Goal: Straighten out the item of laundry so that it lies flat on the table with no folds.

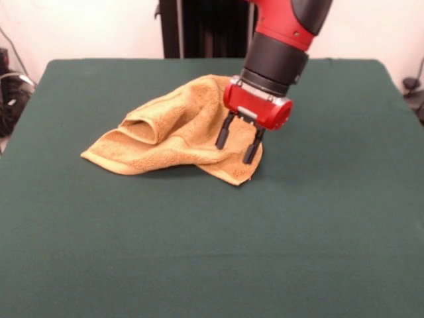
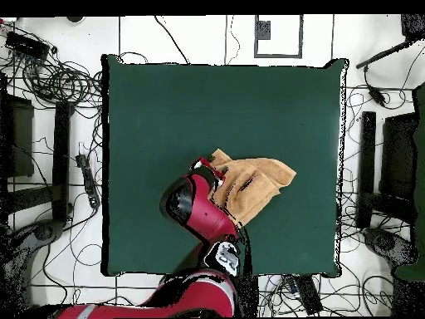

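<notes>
I should next grab the towel with my gripper by its flat corner (image 1: pixel 238 170), so that I can pull the rolled fold (image 1: pixel 142 127) out flat.
The mustard-yellow towel (image 1: pixel 173 129) lies crumpled on the green table (image 1: pixel 199 252), a little beyond its middle, with a raised rolled fold at its left part and a flat corner toward the front right. My gripper (image 1: pixel 238 146) is open, its two black fingers (image 1: pixel 224 138) spread apart and pointing down at the towel's right front corner, at or just above the cloth. In the overhead view the towel (image 2: pixel 257 184) lies right of the red gripper head (image 2: pixel 206 172), on the table (image 2: pixel 166 108); the arm hides the towel's lower left part.
The arm's black pedestal (image 1: pixel 199 30) stands behind the table's far edge. Cables and dark equipment (image 2: pixel 50 125) lie on the floor around the table on both sides. Bare green cloth surrounds the towel on all sides.
</notes>
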You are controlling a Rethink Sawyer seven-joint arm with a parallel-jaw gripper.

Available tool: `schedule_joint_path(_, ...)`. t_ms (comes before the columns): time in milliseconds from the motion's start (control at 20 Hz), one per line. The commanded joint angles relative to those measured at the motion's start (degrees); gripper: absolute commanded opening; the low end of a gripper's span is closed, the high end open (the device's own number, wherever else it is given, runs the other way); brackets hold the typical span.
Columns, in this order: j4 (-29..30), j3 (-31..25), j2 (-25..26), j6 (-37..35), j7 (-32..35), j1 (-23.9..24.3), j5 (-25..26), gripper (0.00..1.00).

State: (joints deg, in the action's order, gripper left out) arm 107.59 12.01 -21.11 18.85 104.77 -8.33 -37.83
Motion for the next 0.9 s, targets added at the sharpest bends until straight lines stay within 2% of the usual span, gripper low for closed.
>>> schedule_joint_path(50,-4.1,-0.7,2.9,-8.4,7.2,-1.0,-3.3,1.00)
schedule_joint_path(300,-7.3,-2.8,7.2,-5.4,8.4,0.4,-1.9,1.00)
schedule_joint_path(700,-10.5,-5.4,9.1,-3.5,9.4,2.1,0.6,1.00)
schedule_joint_path(900,-11.0,-5.4,9.6,-3.4,10.0,1.1,-1.0,1.00)
